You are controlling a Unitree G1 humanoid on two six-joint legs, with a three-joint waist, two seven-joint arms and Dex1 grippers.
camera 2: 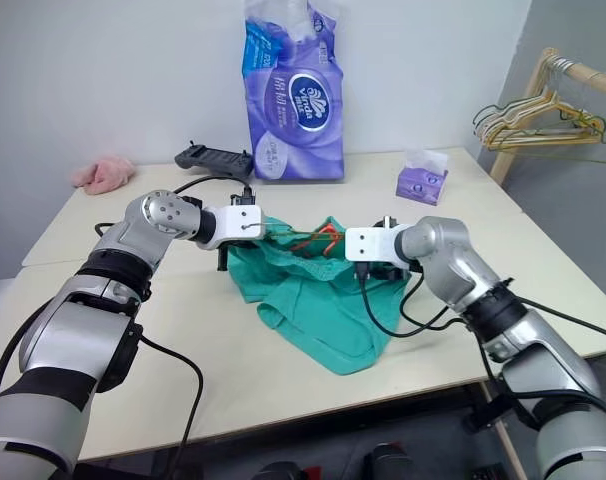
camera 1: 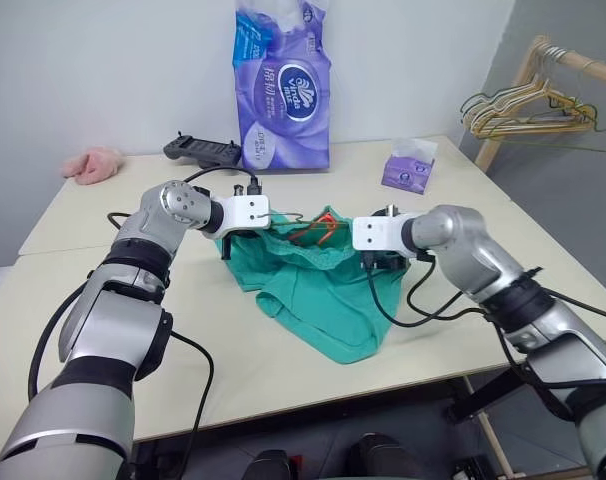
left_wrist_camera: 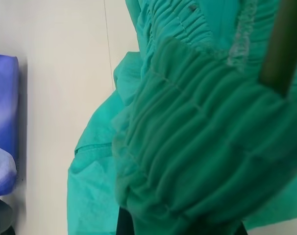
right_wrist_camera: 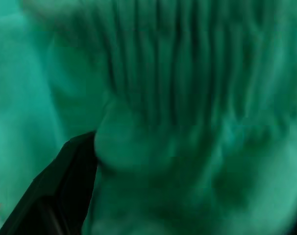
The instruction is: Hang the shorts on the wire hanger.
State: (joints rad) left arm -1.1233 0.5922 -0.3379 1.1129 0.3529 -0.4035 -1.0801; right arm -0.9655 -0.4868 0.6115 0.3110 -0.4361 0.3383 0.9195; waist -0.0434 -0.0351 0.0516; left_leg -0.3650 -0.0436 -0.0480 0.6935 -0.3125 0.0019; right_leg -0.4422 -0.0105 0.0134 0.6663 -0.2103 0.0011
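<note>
Next, my right gripper takes the shorts (camera 1: 318, 290) by the waistband's end (camera 1: 351, 247), since the gathered waistband stands lifted while the legs lie slack on the tabletop.
The teal-green shorts (camera 1: 318, 290) lie crumpled in the middle of the table, their gathered waistband lifted at the far side. My left gripper (camera 1: 230, 243) is shut on the waistband's left end; the bunched elastic (left_wrist_camera: 187, 147) sits right at its fingers. The thin olive-grey wire hanger (left_wrist_camera: 282, 44) (camera 1: 286, 216) runs across the waistband between the two grippers. My right gripper (camera 1: 371, 262) is at the waistband's right end, pushed into the fabric, jaws wide apart. One black finger (right_wrist_camera: 55, 191) shows beside the cloth.
A purple tissue pack (camera 1: 281, 85) stands at the table's back, with a black controller (camera 1: 201, 150) beside it. A small purple tissue box (camera 1: 408, 170) sits back right, a pink cloth (camera 1: 93, 163) back left. A rack of hangers (camera 1: 528, 110) stands off the right edge.
</note>
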